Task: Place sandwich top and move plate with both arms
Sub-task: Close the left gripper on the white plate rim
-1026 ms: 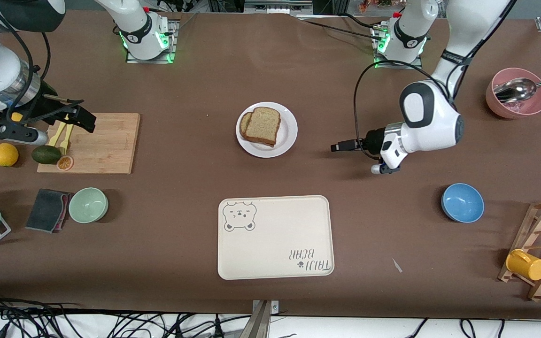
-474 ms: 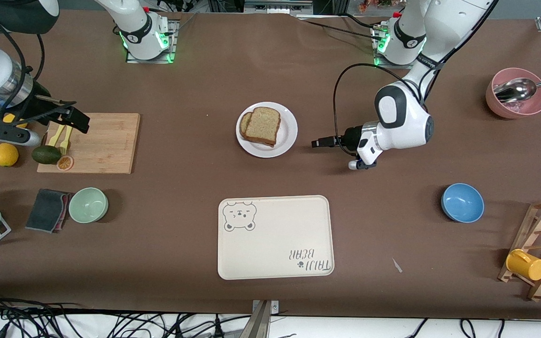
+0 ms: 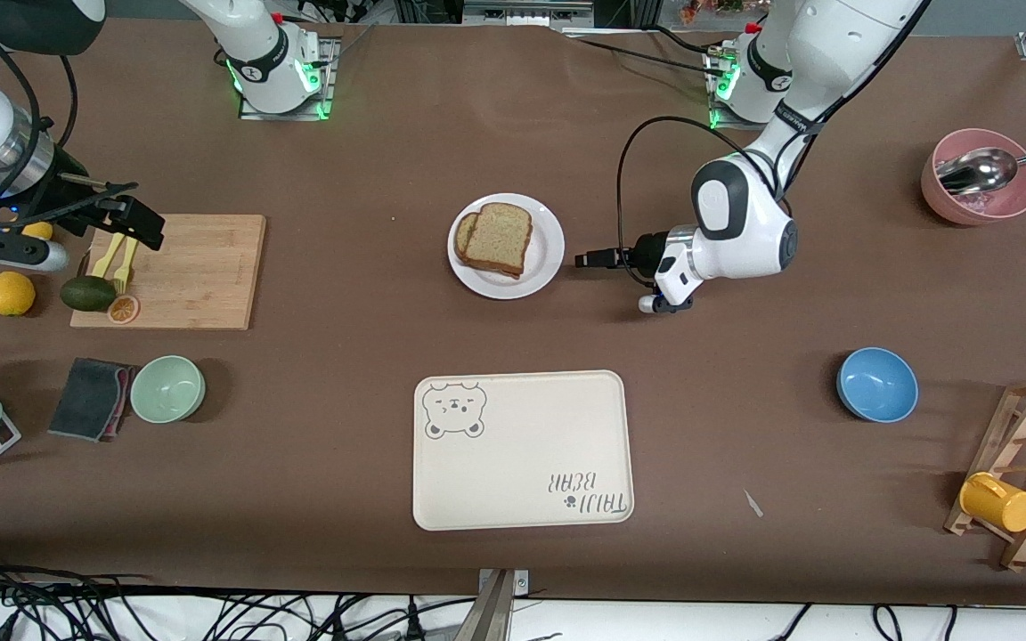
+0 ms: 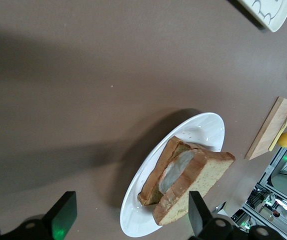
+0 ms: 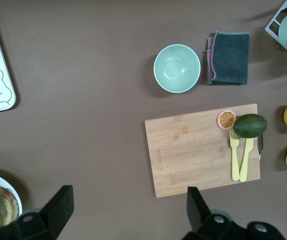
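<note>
My left gripper grabs the white plate by its rim [image 3: 557, 249] next, to move the sandwich onto the bear tray [image 3: 522, 450].
The white plate [image 3: 549, 254] sits mid-table with a sandwich on it. The sandwich top [image 3: 499, 235], a speckled tan slice, lies on the lower slice. My left gripper [image 3: 586, 260] hovers low just off the plate's rim, toward the left arm's end, and it is open. In the left wrist view the plate [image 4: 133, 212] and sandwich top [image 4: 203, 180] lie just ahead of the open left gripper [image 4: 131, 216], not touched by it. My right gripper [image 3: 146, 224] is open over the cutting board's end. The right wrist view shows the right gripper [image 5: 127, 207] empty.
A cream bear tray [image 3: 522, 450] lies nearer the camera than the plate. The wooden cutting board [image 3: 201, 267] carries yellow forks, an avocado and an orange slice. A green bowl [image 3: 167, 389], blue bowl [image 3: 876, 385], pink bowl [image 3: 981, 191] with spoon, and a mug rack [image 3: 1025, 472] stand around.
The left arm has swung in toward the plate, bringing its open gripper close to the rim. The right gripper has drifted slightly toward the right arm's end of the table.
</note>
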`<action>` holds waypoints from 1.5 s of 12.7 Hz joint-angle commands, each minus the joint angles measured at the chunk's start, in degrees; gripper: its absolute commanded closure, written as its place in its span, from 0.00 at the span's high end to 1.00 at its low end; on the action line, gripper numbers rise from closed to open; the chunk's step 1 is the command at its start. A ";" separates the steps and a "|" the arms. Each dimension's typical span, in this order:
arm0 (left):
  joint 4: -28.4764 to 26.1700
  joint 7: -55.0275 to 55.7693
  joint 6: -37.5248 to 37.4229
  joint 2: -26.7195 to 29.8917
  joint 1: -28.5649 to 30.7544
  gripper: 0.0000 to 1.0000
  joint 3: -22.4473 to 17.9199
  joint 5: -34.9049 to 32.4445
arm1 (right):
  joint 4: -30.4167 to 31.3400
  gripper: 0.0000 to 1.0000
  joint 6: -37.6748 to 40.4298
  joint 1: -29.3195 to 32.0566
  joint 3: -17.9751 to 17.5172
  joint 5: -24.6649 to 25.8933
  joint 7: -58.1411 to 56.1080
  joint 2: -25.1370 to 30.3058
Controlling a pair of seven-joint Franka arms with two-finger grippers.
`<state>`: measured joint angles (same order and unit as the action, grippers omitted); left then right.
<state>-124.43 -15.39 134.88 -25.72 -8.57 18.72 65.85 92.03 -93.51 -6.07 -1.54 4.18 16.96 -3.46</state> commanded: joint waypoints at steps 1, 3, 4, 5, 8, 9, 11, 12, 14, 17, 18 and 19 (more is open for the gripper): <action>0.59 -3.50 3.54 -2.22 -2.14 0.98 2.27 4.45 | 0.17 1.00 -1.23 0.62 -0.05 -0.30 -0.79 -0.67; 0.59 -4.56 4.34 -2.49 -2.32 0.98 3.60 7.09 | 0.17 1.00 -2.99 0.71 -0.05 -0.66 -0.88 -1.72; 0.59 -5.08 4.69 -2.49 -3.28 0.97 3.60 8.41 | 0.34 1.00 -2.91 0.63 -0.13 -0.66 -0.79 -1.90; 0.68 -6.65 5.91 -2.93 -4.25 0.97 3.60 10.33 | 0.17 1.00 -2.82 0.63 -0.13 -0.57 -1.05 -1.82; 1.82 -15.87 8.56 -6.43 -5.66 0.97 3.60 18.33 | 0.26 1.00 -2.73 0.54 -0.57 -0.66 -1.14 -1.46; 2.00 -16.86 8.56 -6.79 -5.67 0.97 3.60 18.70 | 0.26 1.00 -3.78 0.19 -0.66 -0.66 -1.14 -1.99; 2.35 -16.87 8.56 -6.62 -5.40 0.97 3.60 18.53 | 0.34 1.00 -6.76 0.53 -0.49 -0.75 -2.10 -2.43; 2.26 -16.95 8.56 -6.45 -5.40 0.95 3.60 18.53 | 0.34 1.00 -7.82 0.71 -0.22 -1.01 -2.28 -2.95; 2.18 -17.39 8.56 -6.45 -5.49 0.78 3.60 18.53 | 0.43 1.00 -7.66 0.71 -0.13 -1.01 -2.72 -2.61; 0.60 -21.60 8.56 -6.80 -5.40 0.69 3.60 18.70 | 0.69 1.00 -3.79 0.80 1.88 -1.27 -7.20 -1.73; 0.51 -21.61 8.56 -6.88 -5.40 0.65 3.60 18.70 | 0.78 1.00 -3.61 0.80 2.06 -2.58 -7.38 -1.38; 0.07 -21.61 8.56 -6.80 -5.49 0.57 3.60 18.70 | 0.44 1.00 -3.61 0.80 2.76 -3.03 -7.90 -1.38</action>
<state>-123.54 -34.30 142.83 -32.70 -13.77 22.31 82.39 92.10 -98.05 -5.51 0.56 2.87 10.83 -6.32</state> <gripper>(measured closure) 0.348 0.000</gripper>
